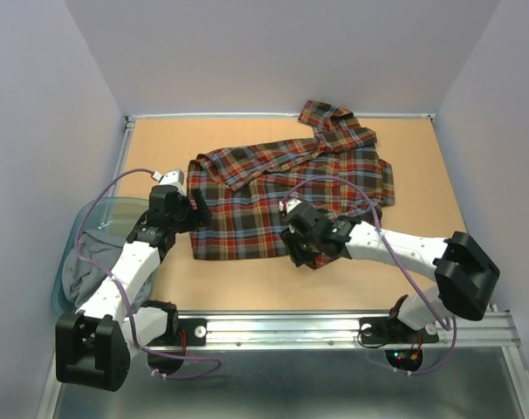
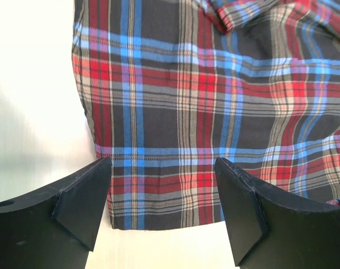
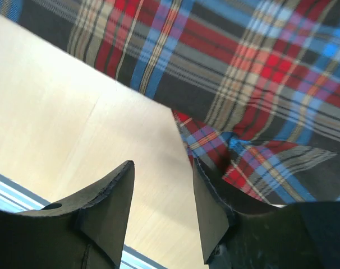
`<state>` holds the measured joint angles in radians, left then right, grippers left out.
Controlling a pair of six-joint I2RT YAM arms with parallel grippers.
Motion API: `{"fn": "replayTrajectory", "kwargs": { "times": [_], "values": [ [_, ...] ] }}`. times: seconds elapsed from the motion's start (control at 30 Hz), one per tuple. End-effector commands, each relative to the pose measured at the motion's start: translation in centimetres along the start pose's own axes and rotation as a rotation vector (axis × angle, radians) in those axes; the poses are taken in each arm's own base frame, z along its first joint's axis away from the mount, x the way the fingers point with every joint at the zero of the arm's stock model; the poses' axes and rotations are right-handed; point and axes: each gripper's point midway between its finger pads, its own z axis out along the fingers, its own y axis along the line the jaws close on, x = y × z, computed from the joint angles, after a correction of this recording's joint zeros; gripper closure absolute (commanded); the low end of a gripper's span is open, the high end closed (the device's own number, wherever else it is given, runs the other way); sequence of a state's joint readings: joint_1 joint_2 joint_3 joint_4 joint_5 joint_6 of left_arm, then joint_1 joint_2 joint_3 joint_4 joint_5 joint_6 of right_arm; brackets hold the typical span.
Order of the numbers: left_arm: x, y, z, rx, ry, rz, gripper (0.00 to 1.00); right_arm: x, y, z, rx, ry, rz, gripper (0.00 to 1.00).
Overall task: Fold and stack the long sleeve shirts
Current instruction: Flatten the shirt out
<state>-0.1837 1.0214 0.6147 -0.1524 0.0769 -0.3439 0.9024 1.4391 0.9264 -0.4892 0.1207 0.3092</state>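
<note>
I should next use my right gripper to grab the plaid shirt (image 1: 282,188) by the folded cloth corner (image 1: 313,262) that sticks out from under its front hem. Then I can pull the tucked cloth out for folding.
One of the long sleeve shirts, a plaid shirt (image 1: 282,188) in red, navy and dark brown, lies partly folded on the wooden table (image 1: 422,175), collar toward the right. My left gripper (image 1: 198,211) hovers open at the shirt's left edge. In the left wrist view the shirt's lower left corner (image 2: 159,190) lies between the spread fingers of that gripper (image 2: 163,162), not gripped. My right gripper (image 1: 298,251) is at the shirt's front hem. In the right wrist view this gripper (image 3: 161,165) stands open over bare wood, with a folded cloth corner (image 3: 215,145) just beside its right finger (image 3: 209,213).
A clear teal bin (image 1: 94,216) stands at the table's left edge beside the left arm and holds a grey garment (image 1: 83,272). A metal rail (image 1: 334,325) runs along the near edge. Walls close in the back and both sides.
</note>
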Motion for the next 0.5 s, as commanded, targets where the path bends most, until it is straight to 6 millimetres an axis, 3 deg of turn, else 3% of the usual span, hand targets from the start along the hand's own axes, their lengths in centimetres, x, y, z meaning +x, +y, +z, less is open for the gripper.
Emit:
{"fn": "replayTrajectory", "kwargs": {
  "times": [0.0,0.17,0.47],
  "values": [
    [-2.3,-0.9,-0.8,0.034,-0.099,0.038,0.15,0.1,0.4,1.0,0.033,-0.007,-0.046,0.49],
    [-3.4,-0.6,-1.0,0.010,-0.138,0.040,0.15,1.1,-0.2,2.4,0.088,0.030,-0.085,0.53],
    [-3.3,-0.5,-1.1,0.005,-0.140,0.039,0.15,2.2,-2.0,4.2,0.190,0.064,-0.112,0.57]
  ]
}}
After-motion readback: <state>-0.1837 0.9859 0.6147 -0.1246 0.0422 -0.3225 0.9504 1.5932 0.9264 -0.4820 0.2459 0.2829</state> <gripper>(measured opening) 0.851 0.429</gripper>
